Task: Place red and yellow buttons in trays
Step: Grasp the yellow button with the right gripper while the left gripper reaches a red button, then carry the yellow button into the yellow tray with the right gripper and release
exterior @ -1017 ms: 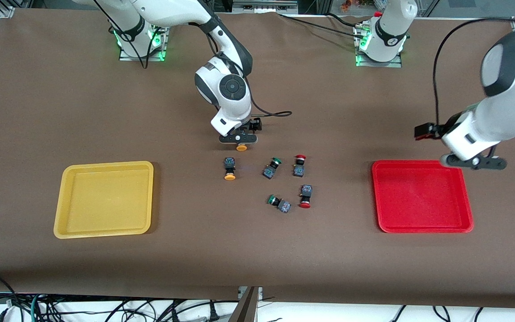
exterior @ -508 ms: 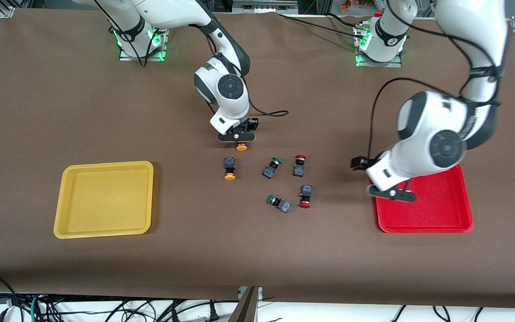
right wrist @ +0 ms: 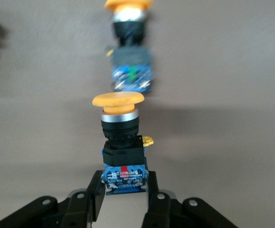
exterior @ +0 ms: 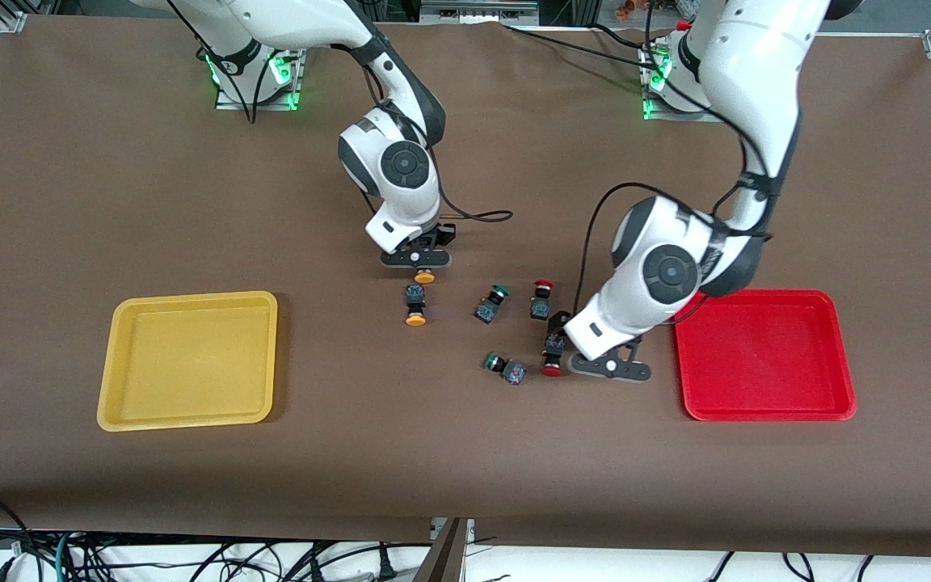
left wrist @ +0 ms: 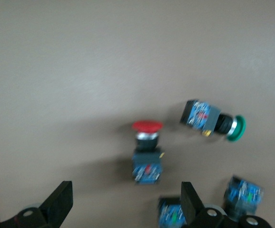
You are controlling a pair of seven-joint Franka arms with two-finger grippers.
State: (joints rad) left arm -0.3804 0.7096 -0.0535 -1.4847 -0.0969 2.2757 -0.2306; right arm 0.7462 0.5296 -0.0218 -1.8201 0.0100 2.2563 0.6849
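Next, my left gripper grabs the red button by its dark body behind the cap [exterior: 553,350] to bring it into the red tray [exterior: 764,408].
My right gripper [exterior: 417,263] is shut on a yellow button [exterior: 424,277] and holds it above the table, over the second yellow button [exterior: 414,307]. In the right wrist view the fingers [right wrist: 92,192] clamp the held button's body [right wrist: 123,176], and the second yellow button [right wrist: 130,71] lies below. Two red buttons [exterior: 542,299] [exterior: 552,353] lie on the table. My left gripper [exterior: 609,369] is open and empty, low between the nearer red button and the red tray [exterior: 764,408]. Its wrist view shows a red button [left wrist: 147,156] ahead of its gripper [left wrist: 125,202]. The yellow tray [exterior: 191,416] is empty.
Two green-capped buttons [exterior: 492,303] [exterior: 506,368] lie among the red ones; one shows in the left wrist view [left wrist: 213,121]. Brown table surface [exterior: 465,453] surrounds the cluster. Cables hang past the table's front edge.
My left arm swung from over the red tray down to beside the nearer red button. My right gripper shifted slightly toward the right arm's end with the yellow button held.
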